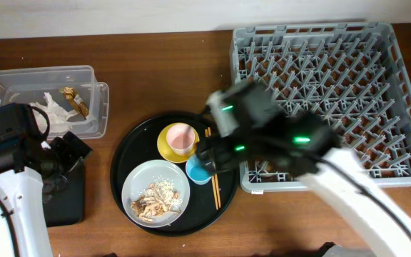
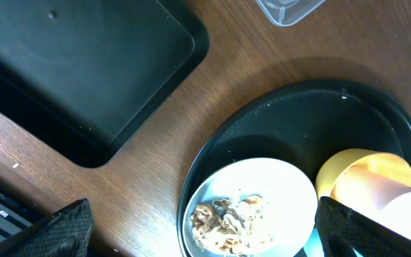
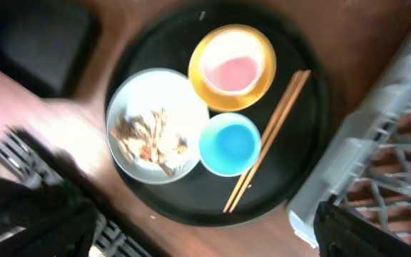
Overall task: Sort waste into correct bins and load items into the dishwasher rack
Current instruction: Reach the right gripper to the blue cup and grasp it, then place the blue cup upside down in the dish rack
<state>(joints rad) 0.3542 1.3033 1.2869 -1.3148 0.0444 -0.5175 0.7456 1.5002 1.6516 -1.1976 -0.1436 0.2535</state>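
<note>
My right gripper is to grab the blue cup by the side at its open rim, so the cup's body stays free to load into the dishwasher rack.
On the round black tray stand a grey plate with food scraps, a yellow bowl holding the pink cup, a blue cup and chopsticks. The clear box holds napkins and a wrapper. My left gripper is open and empty, above the flat black tray's right edge. My right gripper is open and empty, high over the tray's edge; its arm looks blurred. The rack is at the right.
The flat black tray lies at the left under my left arm and shows empty in the left wrist view. The rack's near-left corner sits close to the round tray. Bare wood lies between both trays.
</note>
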